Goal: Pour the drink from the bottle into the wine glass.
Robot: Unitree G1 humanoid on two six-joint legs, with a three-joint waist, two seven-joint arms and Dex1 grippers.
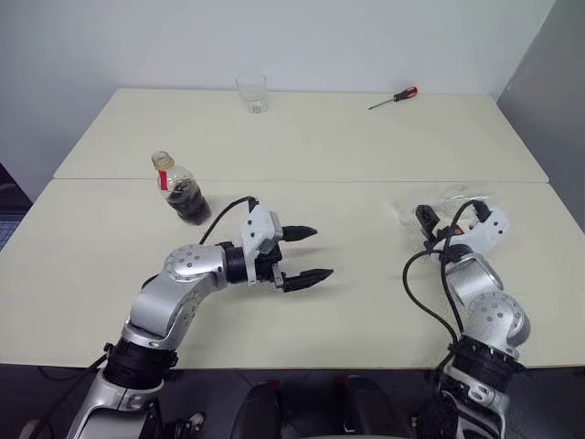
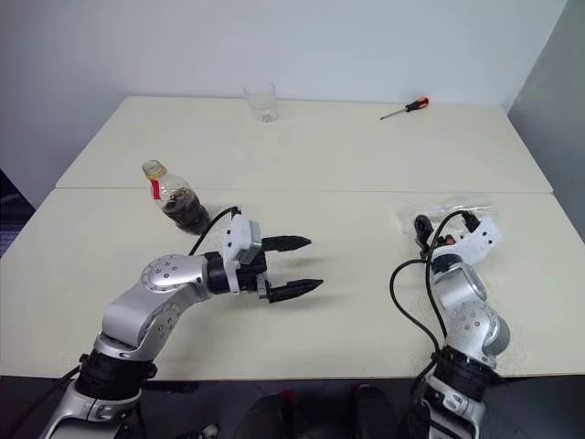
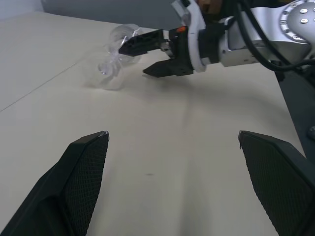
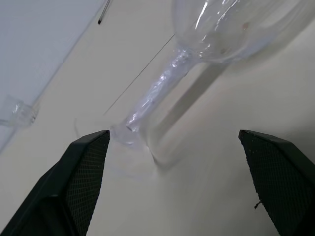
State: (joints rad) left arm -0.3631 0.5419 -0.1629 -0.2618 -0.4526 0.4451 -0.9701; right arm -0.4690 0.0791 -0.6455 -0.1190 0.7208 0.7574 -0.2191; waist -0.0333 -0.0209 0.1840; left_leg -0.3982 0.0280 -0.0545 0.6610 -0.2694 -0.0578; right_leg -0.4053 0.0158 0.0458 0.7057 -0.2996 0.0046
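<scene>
The wine glass has a round bowl (image 4: 229, 27) that bulges wide beside the narrow stem. My right gripper should pick up the glass by its thin stem (image 4: 158, 93) next.
The bottle (image 1: 184, 190), small and clear with a yellow cap, red neck label and the dark brown drink in it, stands upright on the table's left side. My left gripper (image 1: 307, 253) hovers open to the right of it, pointing right, empty and apart from the bottle. The clear wine glass (image 1: 450, 202) appears to lie on its side at the right of the table. My right gripper (image 1: 427, 227) is open just short of it. In the right wrist view the glass stem (image 4: 158, 87) runs beyond the open fingers (image 4: 88, 167), nothing between them.
A short clear tumbler (image 1: 251, 92) stands at the far edge, with a red-handled screwdriver (image 1: 394, 98) lying to its right. A seam (image 1: 366, 181) runs across between the two table tops. Black cables loop around both wrists.
</scene>
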